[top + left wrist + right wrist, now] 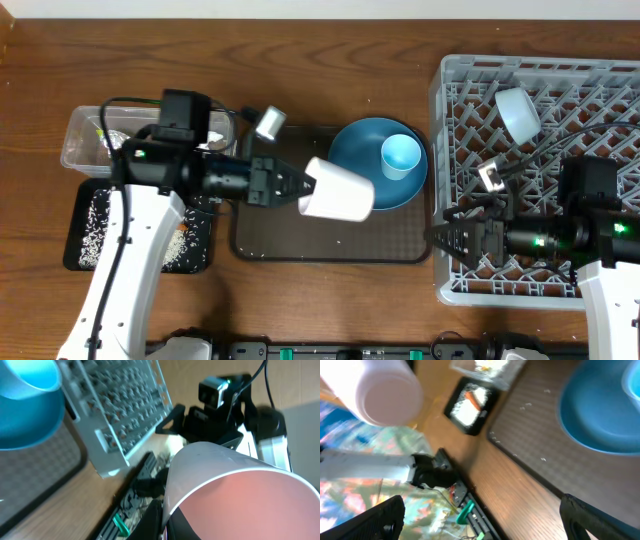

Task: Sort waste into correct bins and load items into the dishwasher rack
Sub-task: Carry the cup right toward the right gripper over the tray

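Observation:
My right gripper grabs the pale pink cup around its closed base end next, so the cup's rim stays free to enter the dishwasher rack opening first.
My left gripper is shut on the rim of the pale pink cup, held on its side above the brown serving tray. In the left wrist view the cup fills the lower right of the frame, its wall pinched at my gripper. A light blue cup stands on the blue plate. The grey dishwasher rack holds a white cup. My right gripper is open and empty at the rack's left edge, and its view looks at the serving tray and the blue plate.
The clear tub sits at the far left. Below it, the black tray holds loose rice and a small carrot. The right wrist view shows the same tray and the plate.

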`<state>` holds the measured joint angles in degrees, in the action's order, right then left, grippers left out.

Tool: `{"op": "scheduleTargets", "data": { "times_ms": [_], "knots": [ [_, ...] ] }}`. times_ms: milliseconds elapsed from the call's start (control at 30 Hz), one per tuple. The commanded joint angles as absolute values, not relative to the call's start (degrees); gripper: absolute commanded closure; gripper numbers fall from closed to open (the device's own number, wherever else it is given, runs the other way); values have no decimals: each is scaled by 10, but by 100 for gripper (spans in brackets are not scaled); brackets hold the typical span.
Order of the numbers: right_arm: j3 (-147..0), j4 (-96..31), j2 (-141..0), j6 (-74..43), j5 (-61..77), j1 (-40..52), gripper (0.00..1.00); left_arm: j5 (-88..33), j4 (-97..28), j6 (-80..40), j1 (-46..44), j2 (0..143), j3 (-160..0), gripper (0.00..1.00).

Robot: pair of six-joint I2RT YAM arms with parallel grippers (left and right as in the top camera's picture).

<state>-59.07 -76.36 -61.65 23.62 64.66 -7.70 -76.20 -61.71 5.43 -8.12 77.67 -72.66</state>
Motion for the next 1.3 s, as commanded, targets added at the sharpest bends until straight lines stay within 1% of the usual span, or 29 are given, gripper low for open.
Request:
{"op": "scheduleTargets", "data": {
  "times_ms": [0,200,333,500,567,633,767,967,1167,1267],
  "knots": [
    [-590,-787,-612,364,716,-82,1,-776,-618,76,-122,774,-725,94],
    [-590,-838,-612,460,775,-61,1,-776,-586,77,-168,774,-725,94],
    [-590,-835,-612,474,792,-32,1,-776,-579,77,-172,774,-725,94],
    [-590,-830,-612,503,802,18,5,-776,-578,77,-172,774,-725,94],
    [-590,-826,-612,515,806,34,4,-776,-578,77,-172,774,-725,94],
    [-590,-815,-612,515,813,46,1,-776,-578,77,-172,774,-725,94],
    [-590,-784,-613,515,830,60,1,-776,-578,77,-172,774,-725,94],
    [-590,-756,-623,515,839,68,4,-776,-580,77,-182,774,-725,94],
    [-590,-746,-644,515,839,68,5,-773,-579,79,-216,774,-725,94],
    [-590,-745,-656,515,844,69,9,-773,-575,79,-227,774,-725,94]
  ]
}}
